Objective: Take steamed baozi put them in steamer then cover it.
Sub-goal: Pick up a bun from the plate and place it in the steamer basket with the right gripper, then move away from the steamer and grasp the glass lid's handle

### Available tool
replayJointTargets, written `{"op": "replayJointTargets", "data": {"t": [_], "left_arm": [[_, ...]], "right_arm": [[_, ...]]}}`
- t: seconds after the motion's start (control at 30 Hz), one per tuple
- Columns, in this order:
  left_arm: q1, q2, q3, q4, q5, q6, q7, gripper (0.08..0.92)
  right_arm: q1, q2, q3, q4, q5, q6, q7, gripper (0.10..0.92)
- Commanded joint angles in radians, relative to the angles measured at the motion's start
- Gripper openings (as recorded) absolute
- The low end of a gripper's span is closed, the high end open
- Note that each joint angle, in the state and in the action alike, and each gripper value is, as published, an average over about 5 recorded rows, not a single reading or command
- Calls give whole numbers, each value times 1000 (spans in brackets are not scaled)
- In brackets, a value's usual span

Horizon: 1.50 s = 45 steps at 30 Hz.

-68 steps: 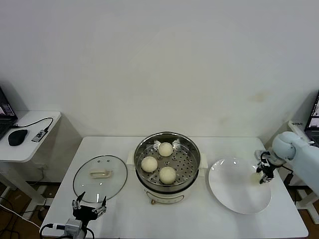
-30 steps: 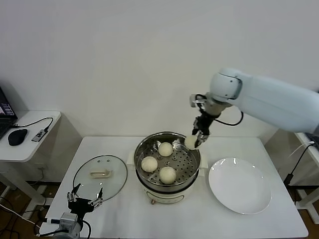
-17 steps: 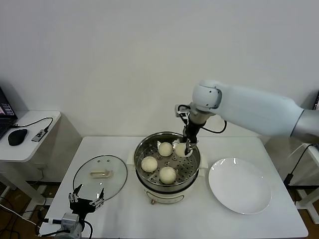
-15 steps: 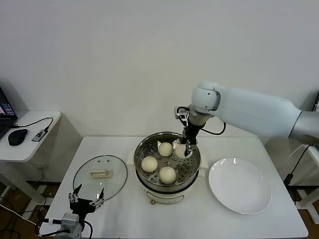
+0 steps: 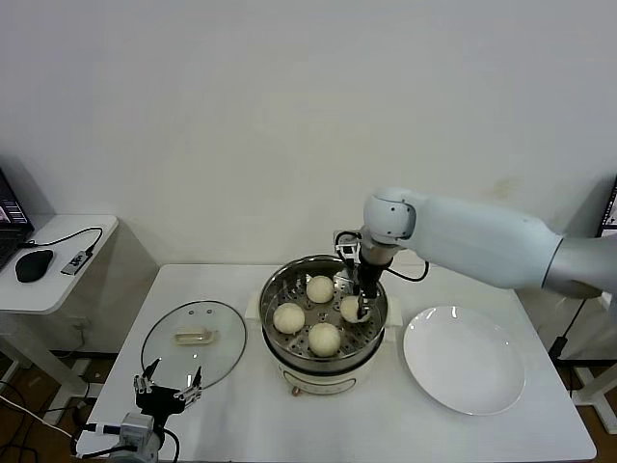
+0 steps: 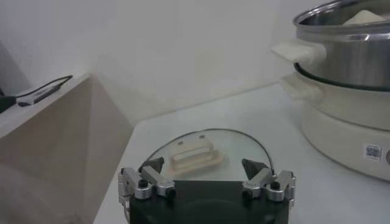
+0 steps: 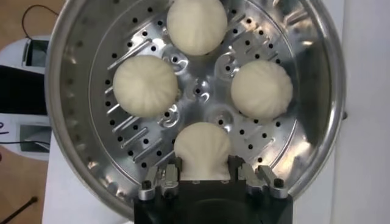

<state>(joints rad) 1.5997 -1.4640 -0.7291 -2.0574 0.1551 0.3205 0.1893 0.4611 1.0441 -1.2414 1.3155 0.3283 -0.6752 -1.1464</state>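
Observation:
I should let go of the baozi with my right gripper now. The baozi's base is low over the bottom with holes, inside the steamer's rim.
The steamer (image 5: 276, 289) is a shiny perforated basket on a white pot at the table's middle. Three baozi (image 5: 320, 287) (image 5: 288, 317) (image 5: 325, 339) lie in it. My right gripper (image 5: 360, 311) reaches down into the basket's right side and is shut on the fourth baozi (image 5: 351, 309), low over the perforated floor. The right wrist view shows this baozi (image 7: 202, 149) between the fingers of my right gripper (image 7: 203, 167), with the other three (image 7: 197, 24) (image 7: 146, 87) (image 7: 262, 89) beyond. The glass cover (image 5: 193, 344) lies flat left of the steamer. My left gripper (image 5: 169, 395) is open just in front of it.
An empty white plate (image 5: 464, 359) lies right of the steamer. A side desk with a mouse (image 5: 34, 265) and cable stands at the far left. In the left wrist view the cover (image 6: 244, 149) lies ahead of my left gripper (image 6: 203, 164), the steamer (image 6: 347, 55) beyond.
My right arm has carried the fourth baozi from the plate into the basket's right side. The left gripper has stayed by the cover.

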Motion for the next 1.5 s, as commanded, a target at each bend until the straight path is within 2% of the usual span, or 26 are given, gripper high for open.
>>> {"op": "replayJointTargets", "data": {"t": [0.03,0.1,0.2,0.47,0.67,0.83,1.03,1.1,1.23,1.37,1.5], "left_arm": [[1,1,1,2,2,-1,1,823],[1,0,2,1,3,-1,1,823],[1,-2,4,0,5,-1,2,823],[1,-13,10,-6,11,0,7,823],[3,-13,15,-16,11,1,10,823],[-3,-14,12,-7,-4,-18,4,823],[-10,-9,12,11,-75,-62,-24,823],[-11,-8,14,9,-98,-71,-47,823],[-10,-1,22,-18,-140,-67,-93,823],[-20,2,29,-28,-168,-69,-121,823],[-26,19,25,-28,-169,-79,-125,823]], "right_arm": [[-53,-10,29,7,-39,-21,23,493],[-51,-20,31,12,-35,-21,27,503],[-49,-43,55,27,-17,-28,42,559],[62,-178,94,149,37,-29,16,781],[67,-381,235,292,95,6,39,822],[-227,-562,625,416,220,110,329,823],[-620,-672,969,556,388,230,897,823],[-874,-666,1236,606,396,211,994,823],[-1316,-578,1706,679,360,234,1037,823],[-1568,-390,1965,723,330,314,1054,823],[-1742,-173,2091,732,287,420,1052,823]]}}
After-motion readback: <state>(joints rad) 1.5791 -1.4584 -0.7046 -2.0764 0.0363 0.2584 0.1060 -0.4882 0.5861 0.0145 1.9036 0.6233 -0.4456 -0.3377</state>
